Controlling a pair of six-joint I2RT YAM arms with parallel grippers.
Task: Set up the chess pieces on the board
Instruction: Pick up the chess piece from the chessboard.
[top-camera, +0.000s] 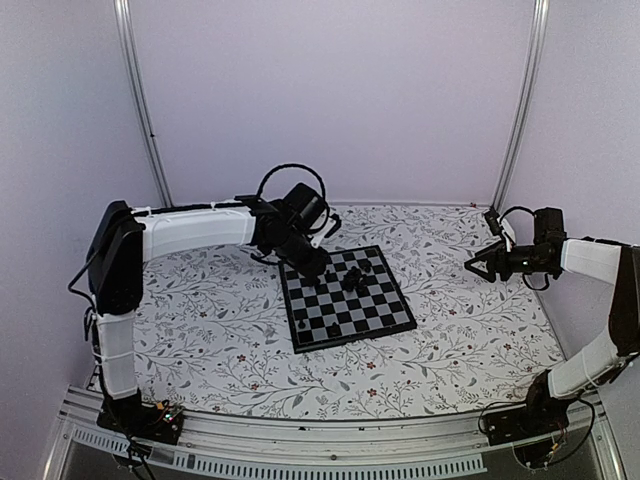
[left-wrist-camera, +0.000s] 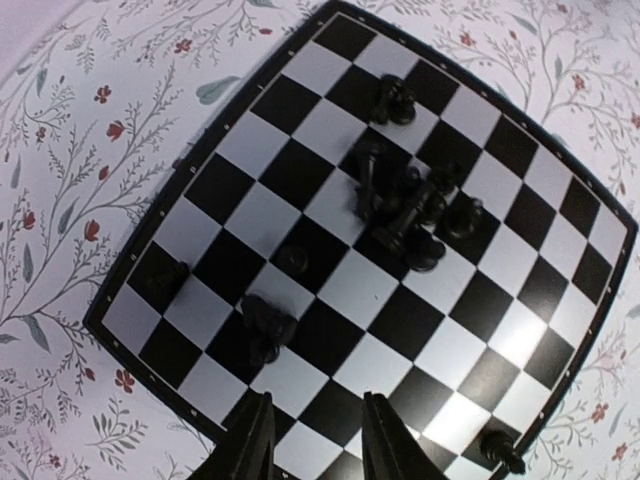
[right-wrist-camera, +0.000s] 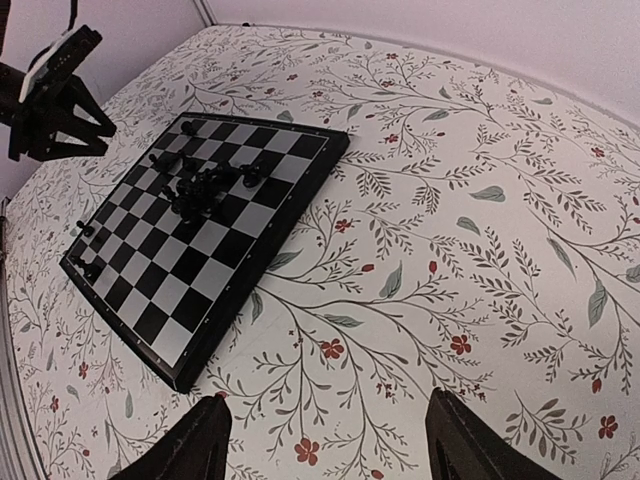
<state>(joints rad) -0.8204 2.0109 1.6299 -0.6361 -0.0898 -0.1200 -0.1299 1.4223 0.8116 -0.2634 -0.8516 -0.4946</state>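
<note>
The left gripper reaches the black piece next and grabs its head (top-camera: 301, 323), leaving its base free to stand on a square.
The board (top-camera: 366, 320) lies mid-table, turned at an angle. Several black chess pieces (top-camera: 352, 280) bunch up near its far side. In the left wrist view this cluster (left-wrist-camera: 410, 205) sits mid-board, and single pieces stand at the far edge (left-wrist-camera: 395, 100), near the left corner (left-wrist-camera: 172, 275) and by the right edge (left-wrist-camera: 500, 452). One piece (left-wrist-camera: 265, 322) lies just ahead of my left gripper (left-wrist-camera: 315, 445). That gripper hovers open over the board (left-wrist-camera: 400, 320), with only checks between its fingers. My right gripper (right-wrist-camera: 325, 450) hangs open over bare cloth, right of the board (right-wrist-camera: 170, 310).
A floral tablecloth (top-camera: 220, 330) covers the whole table. Pale walls and two metal posts (top-camera: 150, 130) close in the back. My left arm (top-camera: 200, 230) reaches across from the left, and its gripper (right-wrist-camera: 50, 95) shows in the right wrist view.
</note>
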